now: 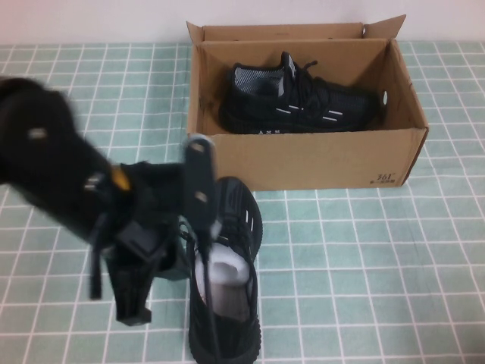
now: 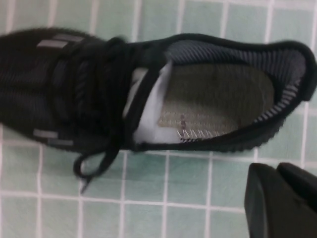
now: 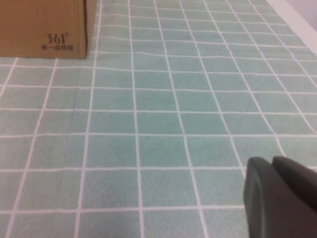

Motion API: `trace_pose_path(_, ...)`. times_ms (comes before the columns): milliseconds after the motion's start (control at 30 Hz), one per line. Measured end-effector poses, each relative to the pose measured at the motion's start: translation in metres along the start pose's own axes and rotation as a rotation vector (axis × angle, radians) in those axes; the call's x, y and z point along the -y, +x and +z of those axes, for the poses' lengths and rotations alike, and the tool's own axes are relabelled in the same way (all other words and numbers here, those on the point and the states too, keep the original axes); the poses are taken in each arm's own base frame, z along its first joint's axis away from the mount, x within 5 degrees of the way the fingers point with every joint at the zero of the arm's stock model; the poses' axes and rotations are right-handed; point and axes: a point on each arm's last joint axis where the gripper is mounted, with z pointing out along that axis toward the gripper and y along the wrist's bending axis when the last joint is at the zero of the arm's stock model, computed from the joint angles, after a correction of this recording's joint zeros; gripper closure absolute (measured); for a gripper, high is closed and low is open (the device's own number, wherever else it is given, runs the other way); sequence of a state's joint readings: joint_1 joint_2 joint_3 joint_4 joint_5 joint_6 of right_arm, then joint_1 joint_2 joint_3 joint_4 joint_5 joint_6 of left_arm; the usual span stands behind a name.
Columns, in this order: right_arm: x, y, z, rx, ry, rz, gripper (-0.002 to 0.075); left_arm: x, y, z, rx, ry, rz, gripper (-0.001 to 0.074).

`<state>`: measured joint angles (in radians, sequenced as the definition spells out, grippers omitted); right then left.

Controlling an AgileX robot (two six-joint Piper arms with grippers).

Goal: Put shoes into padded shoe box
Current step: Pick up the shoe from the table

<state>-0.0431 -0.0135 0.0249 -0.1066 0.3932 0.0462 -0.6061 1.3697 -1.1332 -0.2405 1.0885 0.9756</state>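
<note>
My left gripper takes hold of the shoe by the thin collar edge beside its tongue next, since the shoe is broad across its laced body.
The shoe box stands open at the back centre of the table, its flaps upright. One black shoe sits upright inside it. The second shoe stands upright on the table just in front of the box, toe toward the box, with white paper in its opening. It fills the left wrist view. My left gripper hovers over this shoe's left side, apart from it, and shows beside the heel in the left wrist view. My right gripper is low over bare cloth, out of the high view.
A green checked cloth covers the table. The right wrist view shows the box's printed corner at a distance. A white wall runs behind the box.
</note>
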Motion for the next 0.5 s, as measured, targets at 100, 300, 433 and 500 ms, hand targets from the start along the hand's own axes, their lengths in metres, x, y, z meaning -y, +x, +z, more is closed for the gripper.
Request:
trace_pose_path(100,0.000,0.000,0.000,0.000,0.000,0.000,0.0734,-0.003,-0.013,0.006,-0.056,0.017,0.097,0.0696)
trace_pose_path(300,0.000,0.000,0.000,0.000,0.000,0.000,0.0734,-0.020,-0.028,0.016,-0.064,-0.011,0.180,0.0501)
trace_pose_path(433,0.000,0.000,0.000,0.000,0.000,0.000,0.0734,-0.028,-0.033,0.026,-0.077,0.002,0.259,0.0458)
trace_pose_path(500,0.000,0.000,0.000,0.000,0.000,0.000,0.0734,-0.032,-0.034,0.034,-0.083,0.010,0.269,0.0454)
